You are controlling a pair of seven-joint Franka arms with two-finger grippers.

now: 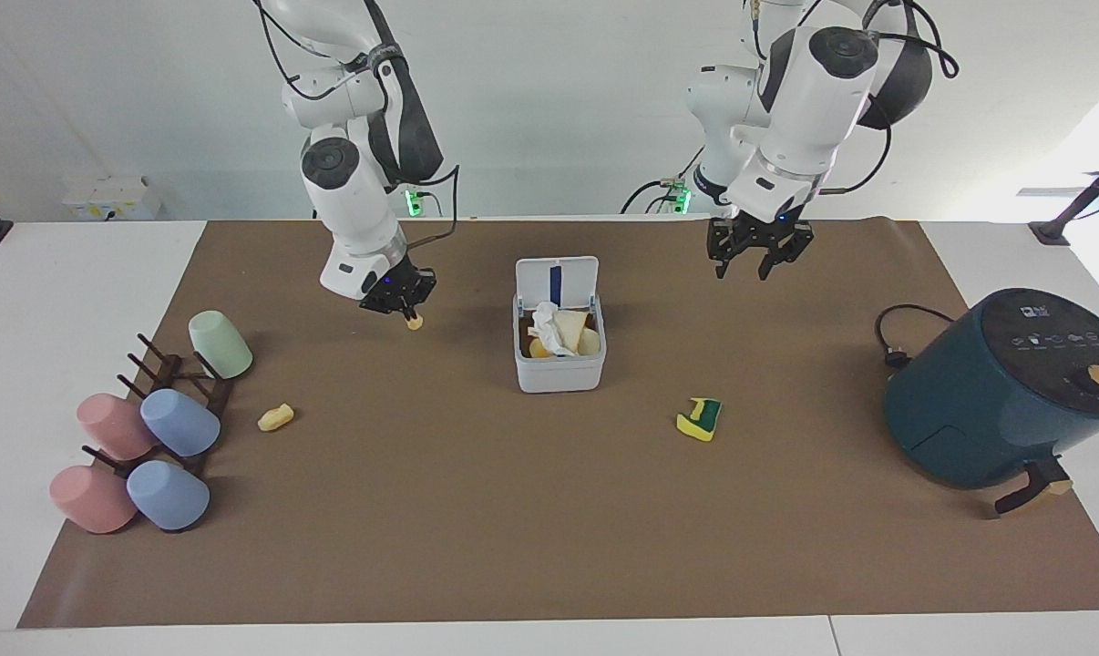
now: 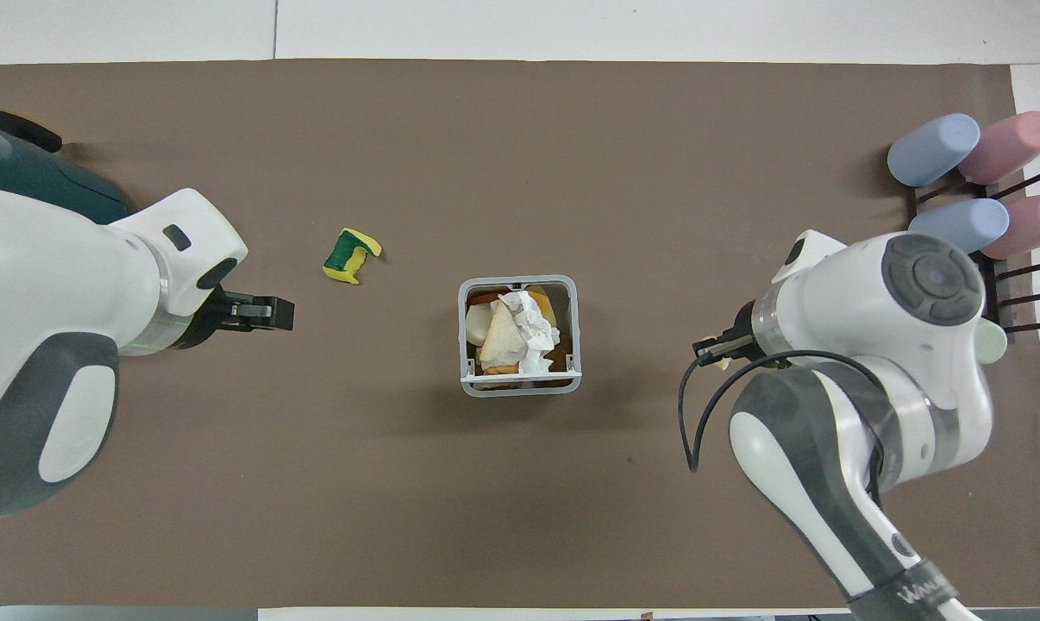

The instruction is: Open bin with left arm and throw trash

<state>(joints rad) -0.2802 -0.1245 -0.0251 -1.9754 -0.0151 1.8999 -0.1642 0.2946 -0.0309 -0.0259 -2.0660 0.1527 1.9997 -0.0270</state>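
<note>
My left gripper is to take hold of the sponge piece by its middle (image 2: 352,254) next, and then it should throw this trash into the open white bin (image 2: 519,336).
The white bin (image 1: 559,374) stands mid-mat with its lid (image 1: 557,276) upright, and paper and food scraps show inside; it also shows in the overhead view (image 2: 464,345). My right gripper (image 1: 402,310) is shut on a pale yellow lump (image 1: 413,321) just above the mat, beside the bin toward the right arm's end; the gripper shows from above too (image 2: 710,349). My left gripper (image 1: 741,269) hangs open and empty over the mat toward the left arm's end (image 2: 270,312). A yellow-and-green sponge piece (image 1: 700,419) (image 2: 351,254) lies on the mat. A second yellow lump (image 1: 275,417) lies by the cup rack.
A dark teal air fryer (image 1: 996,392) with its cord (image 1: 896,342) stands at the left arm's end. A rack of pastel cups (image 1: 162,428) stands at the right arm's end. In the overhead view my right arm hides the second lump.
</note>
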